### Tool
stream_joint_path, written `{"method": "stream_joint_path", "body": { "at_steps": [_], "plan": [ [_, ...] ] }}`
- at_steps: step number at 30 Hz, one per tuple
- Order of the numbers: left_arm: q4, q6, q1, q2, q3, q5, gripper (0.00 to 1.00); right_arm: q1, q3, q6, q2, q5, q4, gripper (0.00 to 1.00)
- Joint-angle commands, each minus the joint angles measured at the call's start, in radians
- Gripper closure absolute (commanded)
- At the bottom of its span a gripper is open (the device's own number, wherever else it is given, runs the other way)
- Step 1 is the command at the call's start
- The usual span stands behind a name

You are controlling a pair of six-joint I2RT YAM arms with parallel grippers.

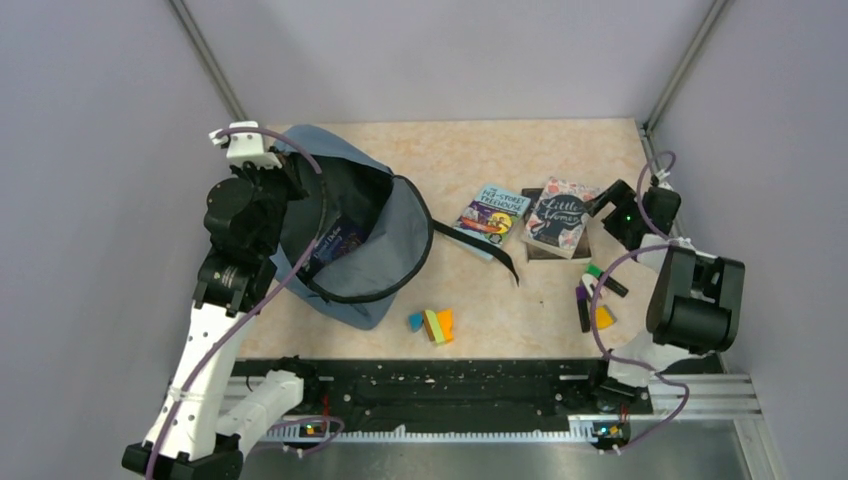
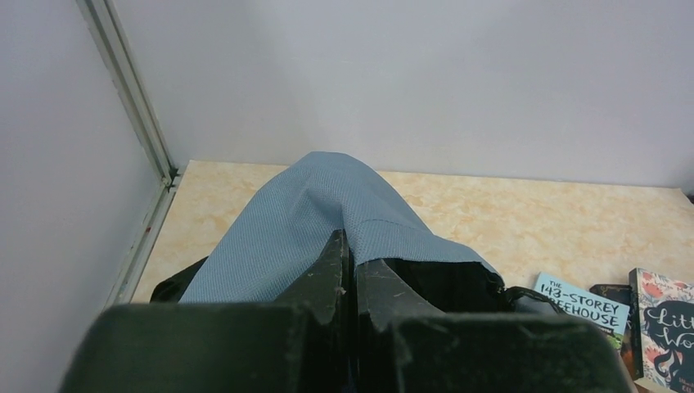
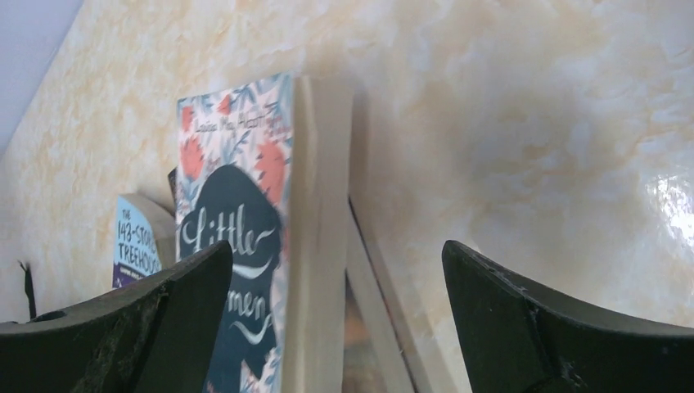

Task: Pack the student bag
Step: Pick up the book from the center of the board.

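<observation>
My right gripper should move about 8 cm outward and lower about 2 cm before closing on the "Little Women" book (image 1: pixel 557 217), since its fingers are above that book, with the lower book's edge also between them.
The slate-blue student bag (image 1: pixel 385 255) lies open at the left of the table with a dark book (image 1: pixel 335 243) inside its black lining. My left gripper (image 1: pixel 272 180) is shut on the bag's upper rim fabric (image 2: pixel 327 205) and holds it lifted. My right gripper (image 1: pixel 603 205) is open, low at the right edge of the "Little Women" book (image 1: pixel 557 217), which lies on top of another book. In the right wrist view this book (image 3: pixel 245 246) sits between my spread fingers (image 3: pixel 507 319). The light-blue "143-Storey Treehouse" book (image 1: pixel 493 213) lies beside it.
A black strap (image 1: pixel 480 245) trails from the bag toward the books. Coloured sticky-note blocks (image 1: pixel 433 324) lie near the front edge. Markers and highlighters (image 1: pixel 597 295) lie by the right arm's base. Walls enclose the table on three sides.
</observation>
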Motion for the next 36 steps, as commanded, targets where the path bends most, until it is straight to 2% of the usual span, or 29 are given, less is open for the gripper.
{"method": "stream_joint_path", "body": {
  "at_steps": [1, 5, 12, 19, 23, 27, 30, 36],
  "plan": [
    [0.082, -0.002, 0.004, -0.008, -0.004, 0.032, 1.0, -0.046, 0.047, 0.076, 0.12, -0.121, 0.19, 0.05],
    [0.088, 0.007, 0.005, -0.02, -0.008, 0.027, 1.0, -0.064, 0.088, 0.131, 0.224, -0.213, 0.307, 0.08],
    [0.088, 0.013, 0.004, -0.025, -0.006, 0.026, 1.0, -0.065, 0.201, 0.19, 0.389, -0.309, 0.365, 0.17],
    [0.088, 0.014, 0.006, -0.017, -0.003, 0.033, 1.0, -0.061, 0.252, 0.226, 0.468, -0.376, 0.401, 0.22],
    [0.086, 0.01, 0.006, -0.014, 0.0, 0.038, 1.0, -0.059, 0.269, 0.239, 0.487, -0.392, 0.406, 0.29],
    [0.084, 0.011, 0.007, -0.016, 0.002, 0.039, 1.0, -0.06, 0.27, 0.241, 0.484, -0.403, 0.417, 0.44],
    [0.081, 0.015, 0.007, -0.014, 0.004, 0.036, 1.0, -0.058, 0.274, 0.257, 0.485, -0.422, 0.438, 0.49],
    [0.073, 0.017, 0.007, -0.012, 0.007, 0.044, 1.0, -0.059, 0.264, 0.286, 0.45, -0.421, 0.481, 0.75]
  ]
}}
